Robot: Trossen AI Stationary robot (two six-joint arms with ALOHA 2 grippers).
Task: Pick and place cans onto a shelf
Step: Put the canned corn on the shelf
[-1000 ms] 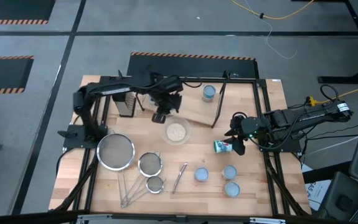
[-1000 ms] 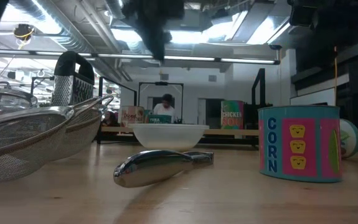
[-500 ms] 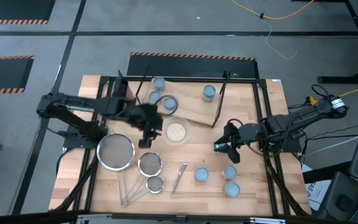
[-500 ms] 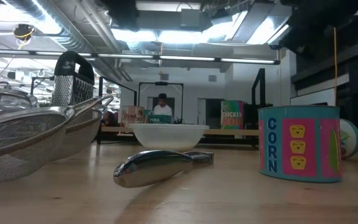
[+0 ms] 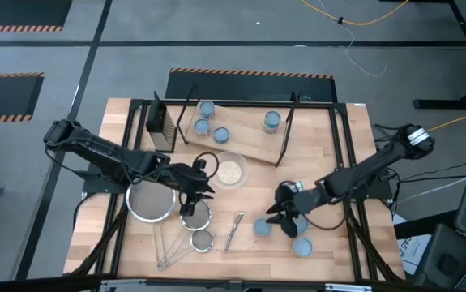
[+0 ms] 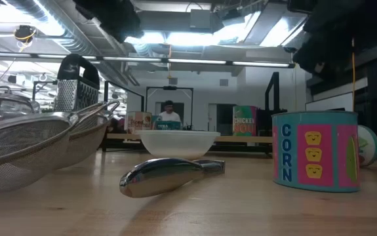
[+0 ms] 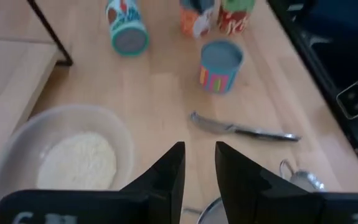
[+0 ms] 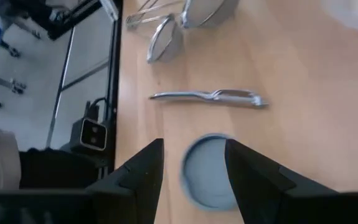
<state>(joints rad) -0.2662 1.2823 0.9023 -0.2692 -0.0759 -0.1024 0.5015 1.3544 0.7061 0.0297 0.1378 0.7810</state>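
The blue-topped can needs to go on the wooden shelf (image 5: 249,138). My right gripper will grab it by its top rim (image 5: 262,221) next.
The light-wood shelf (image 5: 249,144) stands at the table's far side with several blue-topped cans on it, such as one at its right end (image 5: 272,121). On the table, one can lies on its side (image 5: 292,188) and three stand upright (image 5: 262,228) (image 5: 301,246). My right gripper (image 5: 277,216) is open above an upright can (image 8: 208,180), one finger on either side of its blue top. My left gripper (image 5: 196,191) is open and empty over the steel strainers (image 5: 194,213); it also shows in the left wrist view (image 7: 200,168).
A clear bowl of grains (image 5: 230,171) sits in front of the shelf. A metal utensil (image 5: 234,231) lies near the front. A large strainer (image 5: 151,199) and a grater (image 5: 164,130) are at the left. In the low view a CORN can (image 6: 315,151) stands at the right.
My left gripper has drawn back from the shelf toward the table's near edge and now hangs over the strainers; the cans stay on the shelf. My right gripper has moved from the lying can toward the near edge and the left, over an upright can.
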